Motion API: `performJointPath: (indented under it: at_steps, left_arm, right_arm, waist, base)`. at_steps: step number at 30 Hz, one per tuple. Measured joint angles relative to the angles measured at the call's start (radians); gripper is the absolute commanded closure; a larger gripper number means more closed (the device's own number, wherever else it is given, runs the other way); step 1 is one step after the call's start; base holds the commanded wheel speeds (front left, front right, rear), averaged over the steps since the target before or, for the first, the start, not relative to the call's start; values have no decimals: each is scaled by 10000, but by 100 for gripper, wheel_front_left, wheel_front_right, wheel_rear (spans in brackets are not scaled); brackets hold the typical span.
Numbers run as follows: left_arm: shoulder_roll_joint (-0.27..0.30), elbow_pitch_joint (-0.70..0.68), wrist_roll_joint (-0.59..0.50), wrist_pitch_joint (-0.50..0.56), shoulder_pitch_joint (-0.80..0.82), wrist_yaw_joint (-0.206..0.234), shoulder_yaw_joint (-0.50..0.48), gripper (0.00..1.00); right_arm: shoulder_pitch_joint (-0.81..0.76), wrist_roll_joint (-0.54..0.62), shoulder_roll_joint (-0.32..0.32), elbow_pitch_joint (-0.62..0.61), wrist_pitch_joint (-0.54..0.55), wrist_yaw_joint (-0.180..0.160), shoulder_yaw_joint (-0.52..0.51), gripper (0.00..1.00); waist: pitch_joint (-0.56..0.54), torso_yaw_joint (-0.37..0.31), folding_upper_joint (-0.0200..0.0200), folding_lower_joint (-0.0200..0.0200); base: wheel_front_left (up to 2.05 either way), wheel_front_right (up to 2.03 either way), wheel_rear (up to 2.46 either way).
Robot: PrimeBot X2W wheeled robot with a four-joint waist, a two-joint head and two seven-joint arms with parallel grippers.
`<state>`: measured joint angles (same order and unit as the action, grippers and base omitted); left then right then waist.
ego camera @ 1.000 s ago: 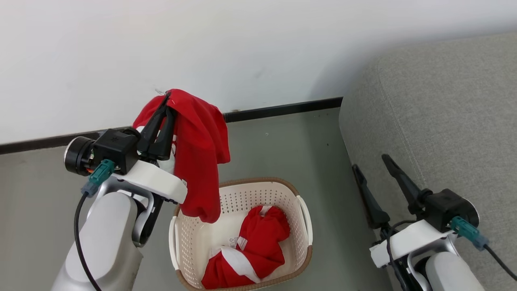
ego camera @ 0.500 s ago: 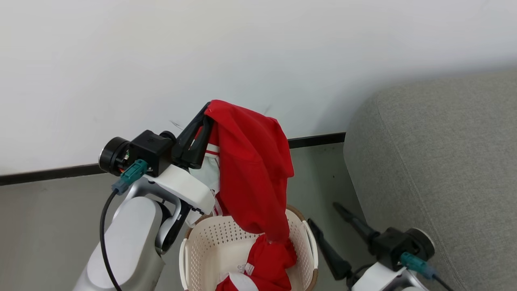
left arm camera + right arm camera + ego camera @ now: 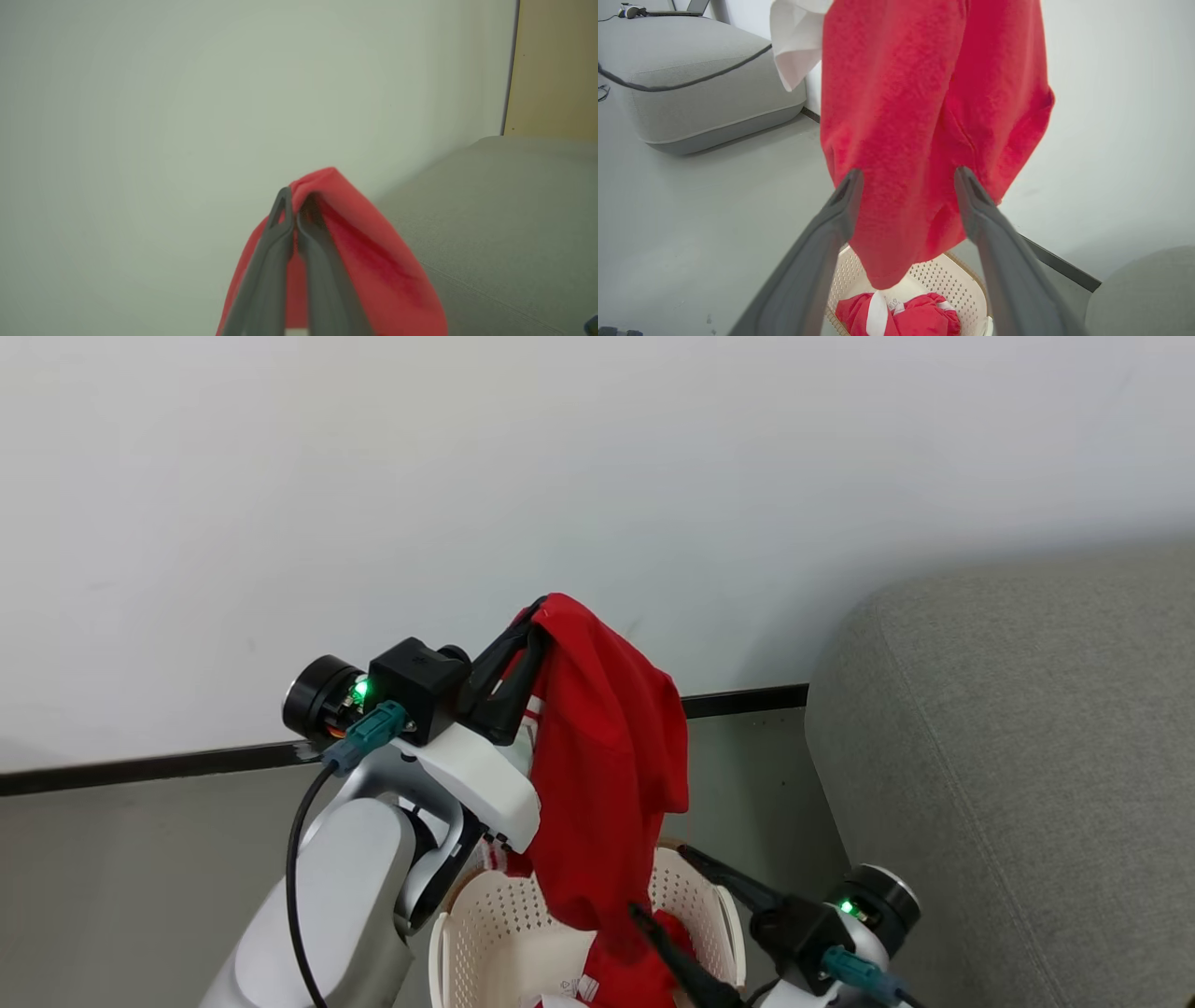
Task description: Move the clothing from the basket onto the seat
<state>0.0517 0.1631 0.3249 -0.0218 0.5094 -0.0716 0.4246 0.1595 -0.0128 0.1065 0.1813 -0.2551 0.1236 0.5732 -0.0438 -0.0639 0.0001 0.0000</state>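
Observation:
My right gripper will next take hold of the red garment by its hanging lower fold (image 3: 611,896), so that it can carry the clothing over to the seat (image 3: 1008,756).
My left gripper (image 3: 534,616) is shut on the top fold of a red garment (image 3: 607,775), part of the clothing, which hangs down over the cream basket (image 3: 485,933). Seen from the left wrist, its closed fingertips (image 3: 286,205) pinch the red cloth (image 3: 369,261). My right gripper (image 3: 663,882) is open and points left at the garment's lower part. From the right wrist, the gripper (image 3: 908,177) has one finger on either side of the hanging cloth (image 3: 924,107); I cannot tell if they touch it. More red and white clothing (image 3: 920,317) lies in the basket (image 3: 957,275). The grey-green seat (image 3: 1008,756) stands to the right.
A white wall with a dark skirting strip (image 3: 168,765) runs behind the basket. Grey floor (image 3: 93,887) lies to the left. The right wrist view shows another grey upholstered piece (image 3: 691,93) across the floor, with a dark cable (image 3: 691,81) in front of it.
The head camera has tilted and turned. My left gripper has carried the red garment rightward over the basket. My right gripper has swung from beside the seat to point at the hanging cloth.

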Motion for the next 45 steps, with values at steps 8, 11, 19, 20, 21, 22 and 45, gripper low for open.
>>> performJointPath:
  at_steps: [8, 11, 19, 20, 21, 22, 45]
  left_arm:
    - [-84, -167, 35, 529, 79, 111, 345, 100]
    - [-109, -307, 115, 685, 162, 165, 472, 100]
    - [-138, -606, 387, 1012, 181, 253, 771, 100]
    - [-140, -635, 414, 1030, 191, 257, 802, 100]
    - [-140, -663, 437, 1095, 206, 309, 836, 100]
    - [-142, -681, 447, 1101, 224, 343, 867, 100]
    - [-151, -867, 1160, 888, -182, 966, 976, 100]
  right_arm:
    - [445, 182, -111, 832, 0, 0, 1037, 0]
    - [702, 395, -119, 1174, 0, 0, 1145, 0]
    - [1564, 1279, -280, 1618, 0, 0, 422, 0]
    - [1627, 1281, -334, 1707, 0, 0, 357, 0]
    - [1680, 1281, -378, 1825, 0, 0, 343, 0]
    - [1720, 1281, -408, 1900, 0, 0, 326, 0]
    - [2128, -173, -456, 2435, 0, 0, -268, 100]
  waist:
    - [-105, 168, 0, 0]
    - [-117, 221, 0, 0]
    - [-113, 380, 0, 0]
    - [-110, 406, 0, 0]
    - [-107, 433, 0, 0]
    - [-102, 461, 0, 0]
    - [149, 586, 0, 0]
  base:
    - [0, 0, 0]
    - [0, 0, 0]
    - [0, 0, 0]
    - [0, 0, 0]
    - [0, 0, 0]
    - [0, 0, 0]
    - [0, 0, 0]
